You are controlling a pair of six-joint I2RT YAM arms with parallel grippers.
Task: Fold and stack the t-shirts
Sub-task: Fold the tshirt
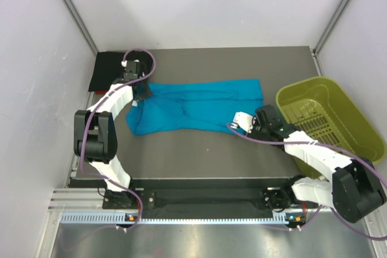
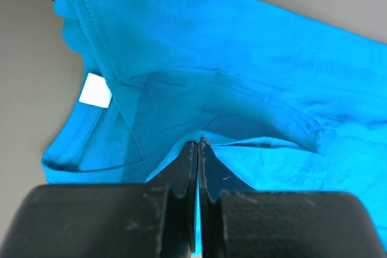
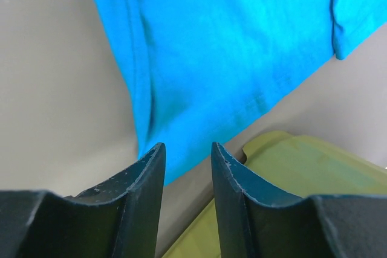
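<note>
The teal-blue t-shirt's near hem corner (image 1: 243,131) (image 3: 171,168) is beside the bin. My right gripper will grab it next to fold that long side across the shirt.
A teal-blue t-shirt (image 1: 193,107) lies spread and creased across the middle of the table, its white neck label (image 2: 95,90) at the left end. My left gripper (image 1: 141,93) sits at that end near the collar and is shut on a raised fold of the teal cloth (image 2: 199,143). My right gripper (image 1: 240,124) hovers by the shirt's lower right hem (image 3: 181,119); its jaws stand open with nothing between them (image 3: 187,149). A black t-shirt (image 1: 109,69) lies at the table's far left corner, behind the left gripper.
A yellow-green plastic bin (image 1: 329,116) stands at the right, close beside the right arm; its rim (image 3: 290,167) shows just past the right fingers. Grey walls enclose the table on three sides.
</note>
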